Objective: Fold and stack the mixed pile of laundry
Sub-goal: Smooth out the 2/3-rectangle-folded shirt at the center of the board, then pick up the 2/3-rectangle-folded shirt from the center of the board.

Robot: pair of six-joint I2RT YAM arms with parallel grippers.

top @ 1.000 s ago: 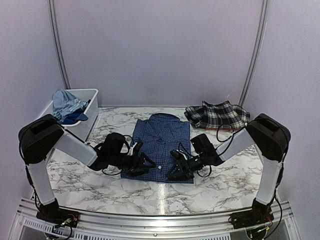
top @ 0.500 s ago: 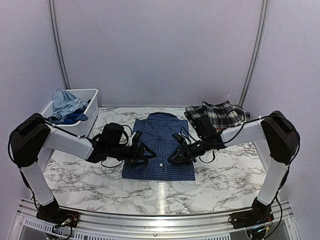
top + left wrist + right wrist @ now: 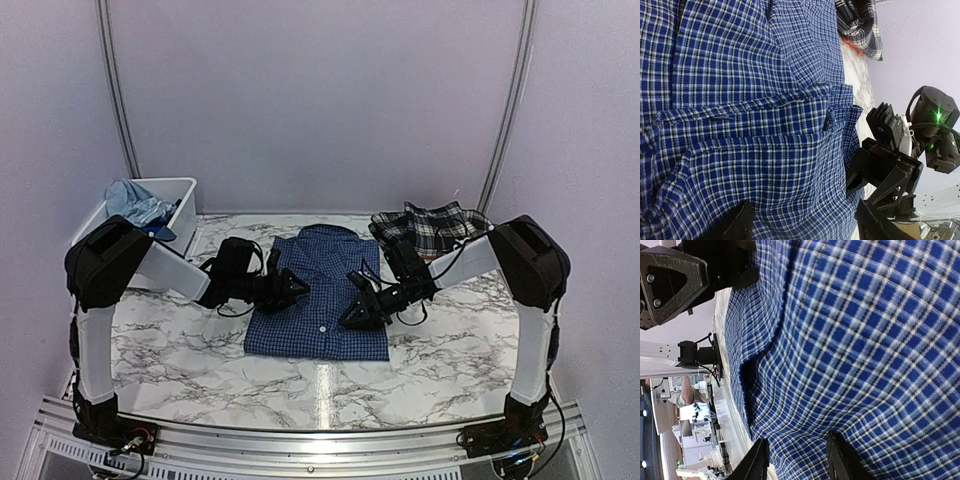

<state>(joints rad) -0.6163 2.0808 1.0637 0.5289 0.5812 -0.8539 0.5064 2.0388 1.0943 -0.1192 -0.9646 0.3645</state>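
Note:
Next, my left gripper needs to grab the near edge of the navy small-check button shirt (image 3: 318, 300), opposite the collar, to fold the shirt crosswise.
The navy small-check button shirt (image 3: 318, 300) lies flat and folded to a rectangle in the middle of the table, collar at the far end. My left gripper (image 3: 296, 290) is low over its left half, jaws part open, the checked cloth (image 3: 765, 125) spread under my left gripper (image 3: 805, 227). My right gripper (image 3: 352, 316) is over the shirt's right half, jaws part open, fingertips (image 3: 840, 460) against the cloth (image 3: 855, 340) with nothing pinched. The black-and-white plaid piece (image 3: 435, 228) lies crumpled at the back right. A light blue T-shirt (image 3: 130, 200) and a royal blue garment (image 3: 160, 233) sit in the bin.
A white plastic bin (image 3: 182, 205) stands at the back left beside the left arm. The marble table (image 3: 450, 340) ends at a metal rail (image 3: 320, 440) near the arm bases. The two grippers face each other closely across the shirt, the right one (image 3: 890, 170) showing in the left wrist view.
Both grippers have slid from the shirt's near hem towards its middle, away from the bases. The shirt stays flat and in place.

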